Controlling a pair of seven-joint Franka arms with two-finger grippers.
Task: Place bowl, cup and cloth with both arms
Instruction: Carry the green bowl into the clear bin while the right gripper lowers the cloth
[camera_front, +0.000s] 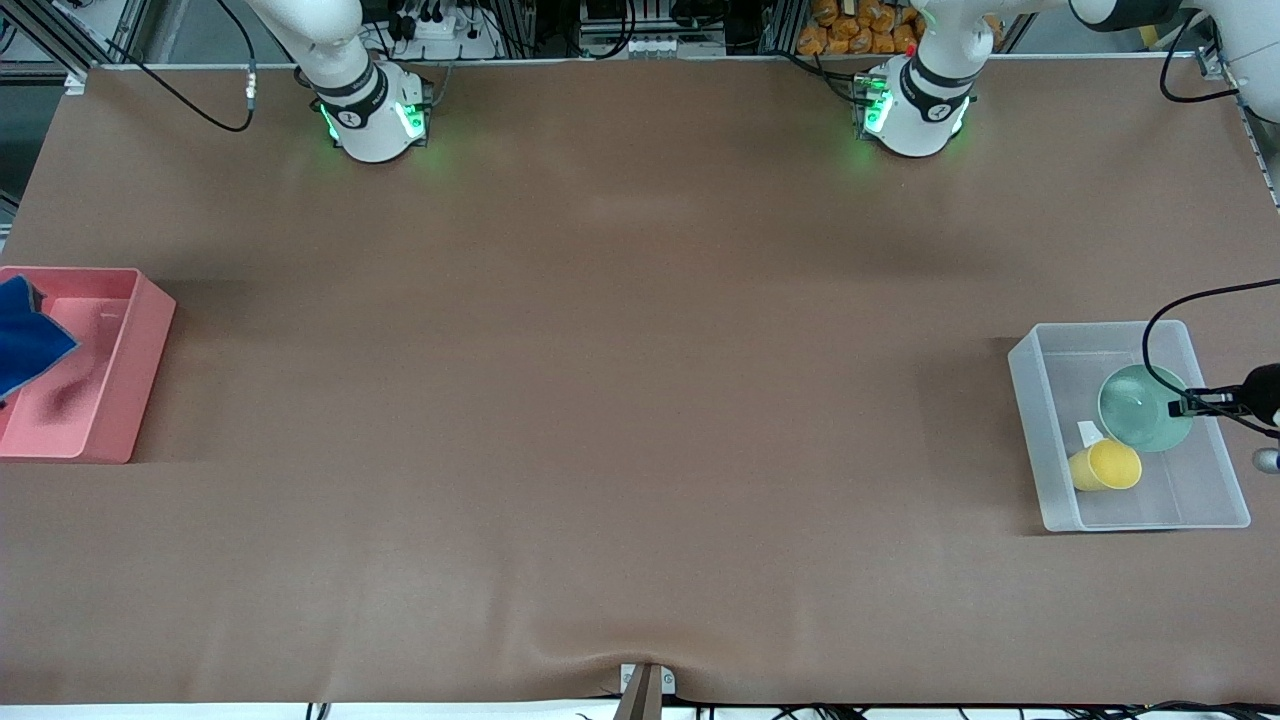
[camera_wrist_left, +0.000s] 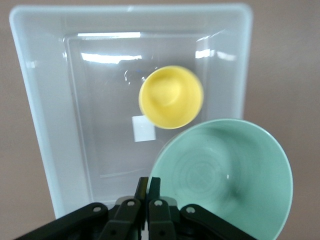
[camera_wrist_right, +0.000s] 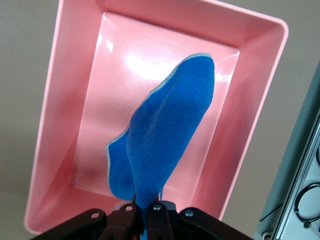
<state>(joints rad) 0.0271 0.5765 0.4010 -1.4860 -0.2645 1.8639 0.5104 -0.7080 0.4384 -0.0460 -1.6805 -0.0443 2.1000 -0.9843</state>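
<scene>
The mint-green bowl's base (camera_front: 1137, 412) (camera_wrist_left: 201, 172) is still above the clear bin's bottom, so my left gripper next lowers the bowl into the clear bin before releasing it.
My left gripper (camera_front: 1186, 405) (camera_wrist_left: 149, 183) is shut on the rim of the pale mint-green bowl (camera_front: 1140, 408) (camera_wrist_left: 225, 170) and holds it over the clear plastic bin (camera_front: 1040, 400) (camera_wrist_left: 35, 110). The yellow cup (camera_front: 1105, 466) (camera_wrist_left: 171, 96) is inside that bin, beside the bowl, and stands upright. My right gripper (camera_wrist_right: 147, 206) is shut on the royal-blue cloth (camera_front: 25, 335) (camera_wrist_right: 165, 135), which hangs over the pink bin (camera_front: 125, 390) (camera_wrist_right: 65, 100). The right gripper itself is outside the front view.
The pink bin stands at the right arm's end of the table and the clear bin at the left arm's end. A small white label (camera_front: 1088, 432) (camera_wrist_left: 143, 128) lies on the clear bin's floor. A black cable (camera_front: 1160, 320) loops above the clear bin.
</scene>
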